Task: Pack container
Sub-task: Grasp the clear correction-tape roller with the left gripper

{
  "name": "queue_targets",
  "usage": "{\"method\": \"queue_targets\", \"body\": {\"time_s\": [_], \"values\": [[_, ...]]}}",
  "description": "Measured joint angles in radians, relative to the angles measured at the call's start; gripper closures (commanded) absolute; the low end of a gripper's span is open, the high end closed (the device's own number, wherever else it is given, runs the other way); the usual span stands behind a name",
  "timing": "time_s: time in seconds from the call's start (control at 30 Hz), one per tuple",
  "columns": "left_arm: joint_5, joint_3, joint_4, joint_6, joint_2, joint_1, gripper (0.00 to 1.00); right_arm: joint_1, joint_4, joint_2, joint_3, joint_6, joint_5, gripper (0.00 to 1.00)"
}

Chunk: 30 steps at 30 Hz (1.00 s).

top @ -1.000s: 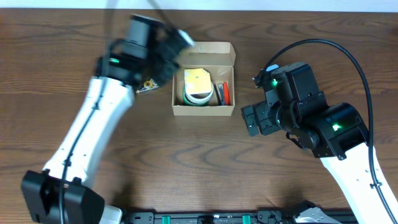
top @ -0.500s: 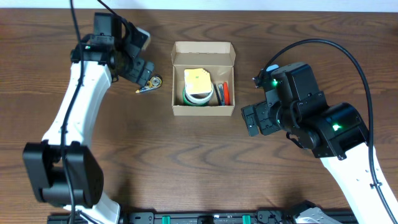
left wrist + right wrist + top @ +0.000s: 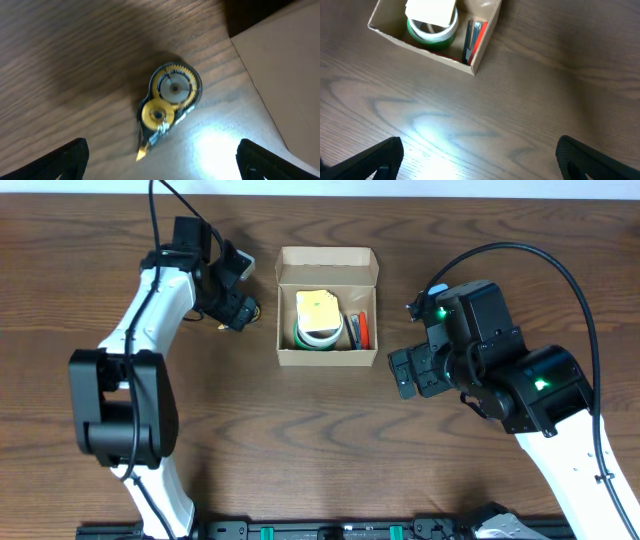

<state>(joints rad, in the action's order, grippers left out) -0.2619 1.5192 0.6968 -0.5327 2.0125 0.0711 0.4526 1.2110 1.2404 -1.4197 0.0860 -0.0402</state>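
Next, my left gripper grabs the correction tape dispenser by its round geared body [image 3: 257,313] to pack it into the cardboard box [image 3: 327,358].
The container, a tan cardboard box [image 3: 327,358] with its flap lid open at the far side, sits mid-table. It holds a green tape roll [image 3: 318,334], a yellow pad [image 3: 317,307] on top of the roll, and red and black pens [image 3: 359,330]. A small correction-tape dispenser with yellow gears [image 3: 246,311] lies on the table left of the box. My left gripper [image 3: 234,306] is open just above it. In the left wrist view the dispenser [image 3: 167,100] lies ahead of the open fingers [image 3: 160,160]. My right gripper [image 3: 404,371] is open and empty, right of the box [image 3: 482,50].
The box's corner and side [image 3: 280,65] show at the right of the left wrist view, close to the dispenser. The dark wooden table [image 3: 300,440] runs all round. The right arm's black cable [image 3: 560,270] loops above the table at the right.
My left arm has swung away from the box's far left corner, out to the left, then down over the dispenser. The right arm has not moved.
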Motion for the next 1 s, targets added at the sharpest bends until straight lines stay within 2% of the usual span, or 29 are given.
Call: {"method": "queue_targets", "body": {"time_s": [0.47, 0.63, 0.7, 0.8, 1.0], "values": [[0.000, 0.000, -0.121, -0.003, 0.101, 0.024, 0.03, 0.000, 0.000, 0.000, 0.000, 0.000, 0.000, 0.01], [0.041, 0.000, -0.137, -0.003, 0.135, 0.062, 0.00, 0.000, 0.000, 0.000, 0.000, 0.000, 0.000, 0.01], [0.054, 0.000, -0.143, 0.000, 0.142, 0.072, 0.09, 0.000, 0.000, 0.000, 0.000, 0.000, 0.000, 0.01], [0.068, 0.000, -0.145, -0.003, 0.144, 0.073, 0.16, 0.000, 0.000, 0.000, 0.000, 0.000, 0.000, 0.01], [0.082, 0.000, -0.145, -0.005, 0.145, 0.073, 0.42, 0.000, 0.000, 0.000, 0.000, 0.000, 0.000, 0.01]]}}
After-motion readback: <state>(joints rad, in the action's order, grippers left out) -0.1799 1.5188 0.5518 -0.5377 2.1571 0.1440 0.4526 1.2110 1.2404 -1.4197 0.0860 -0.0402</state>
